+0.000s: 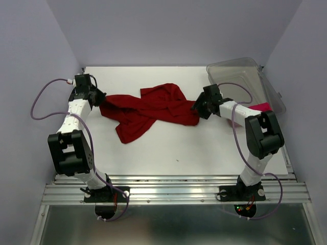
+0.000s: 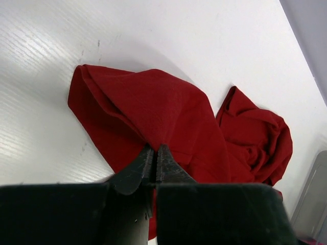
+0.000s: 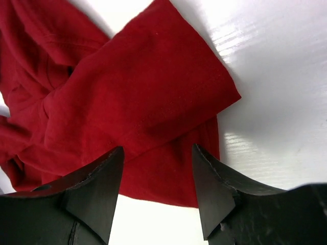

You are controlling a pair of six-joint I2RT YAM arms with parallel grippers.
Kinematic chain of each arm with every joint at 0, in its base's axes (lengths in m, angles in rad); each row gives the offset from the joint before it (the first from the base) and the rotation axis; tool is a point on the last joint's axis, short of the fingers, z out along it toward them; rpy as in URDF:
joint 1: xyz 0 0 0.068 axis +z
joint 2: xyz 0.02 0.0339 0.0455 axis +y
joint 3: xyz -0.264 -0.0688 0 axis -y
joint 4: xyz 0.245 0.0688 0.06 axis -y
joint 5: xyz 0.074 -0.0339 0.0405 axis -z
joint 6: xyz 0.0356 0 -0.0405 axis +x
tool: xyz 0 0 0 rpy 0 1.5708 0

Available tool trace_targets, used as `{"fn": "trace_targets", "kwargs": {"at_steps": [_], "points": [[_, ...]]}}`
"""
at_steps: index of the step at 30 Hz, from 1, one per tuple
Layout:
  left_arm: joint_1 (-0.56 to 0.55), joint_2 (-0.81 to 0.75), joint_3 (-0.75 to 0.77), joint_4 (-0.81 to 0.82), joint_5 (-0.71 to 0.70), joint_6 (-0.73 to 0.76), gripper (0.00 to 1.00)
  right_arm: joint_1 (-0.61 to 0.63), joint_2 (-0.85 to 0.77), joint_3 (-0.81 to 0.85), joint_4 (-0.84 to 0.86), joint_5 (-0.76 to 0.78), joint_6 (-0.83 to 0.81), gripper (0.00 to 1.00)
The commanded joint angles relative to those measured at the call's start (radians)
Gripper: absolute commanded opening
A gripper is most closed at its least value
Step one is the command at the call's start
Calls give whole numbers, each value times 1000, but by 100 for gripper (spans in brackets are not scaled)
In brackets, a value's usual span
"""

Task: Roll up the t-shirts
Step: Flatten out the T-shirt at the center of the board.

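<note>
I need to lower my right gripper before I close it on the hem. Its fingers are above the undented cloth, so they would miss the hem if I closed now.
The dark red t-shirt [image 1: 148, 109] lies crumpled across the middle of the white table. My left gripper [image 1: 100, 100] is at its left end, shut on a fold of the red cloth [image 2: 153, 112]; the jaws pinch the fabric. My right gripper [image 1: 196, 108] is open at the shirt's right end, its fingers either side of a sleeve and hem [image 3: 153, 102] without closing on it. The magenta-pink t-shirt [image 1: 260, 107] shows only as a small patch inside the bin, behind my right arm.
A clear plastic bin [image 1: 240, 76] stands at the back right of the table, close behind my right wrist. Purple walls enclose the table on three sides. The table's front edge [image 1: 173, 176] runs above the arm bases.
</note>
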Motion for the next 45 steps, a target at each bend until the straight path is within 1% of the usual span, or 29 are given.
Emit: {"fn": "trace_targets", "kwargs": {"at_steps": [1, 7, 13, 20, 23, 24, 25, 28, 35, 36, 37, 38, 39, 41, 42, 43, 44, 45], "points": [[4, -15, 32, -5, 13, 26, 0, 0, 17, 12, 76, -9, 111, 61], [4, -5, 28, 0, 22, 35, 0, 0, 50, 6, 124, -4, 170, 59], [4, -8, 16, 1, 27, 38, 0, 0, 93, 24, 130, -9, 194, 56], [6, -11, 17, 1, 32, 40, 0, 0, 109, 33, 136, 5, 202, 57], [4, -11, 20, -2, 33, 41, 0, 0, 128, 52, 136, 30, 204, 38], [6, -11, 22, -5, 30, 44, 0, 0, 129, 55, 136, 40, 202, 24], [6, -13, 23, -8, 27, 46, 0, 0, 128, 62, 136, 50, 197, 18], [4, -16, 28, -16, 21, 55, 0, 0, 110, 76, 133, 79, 170, 4], [6, -16, 42, -27, 9, 73, 0, 0, 83, 147, 84, 119, 87, 1], [4, -16, 43, -27, 9, 75, 0, 0, 85, 160, 70, 117, 79, 11], [4, -15, 45, -28, 7, 76, 0, 0, 89, 185, 62, 116, 73, 17], [4, -16, 45, -28, 7, 76, 0, 0, 97, 193, 56, 113, 61, 22], [4, -16, 45, -27, 9, 78, 0, 0, 100, 199, 52, 111, 59, 24], [4, -13, 46, -27, 13, 78, 0, 0, 114, 202, 50, 111, 59, 19], [4, -11, 48, -25, 18, 80, 0, 0, 119, 207, 51, 105, 56, 7], [4, -11, 46, -25, 19, 80, 0, 0, 123, 210, 51, 102, 56, 3], [4, -13, 46, -25, 19, 81, 0, 0, 132, 211, 51, 99, 56, 2], [4, -13, 48, -25, 19, 83, 0, 0, 137, 213, 50, 97, 55, 6]]}}
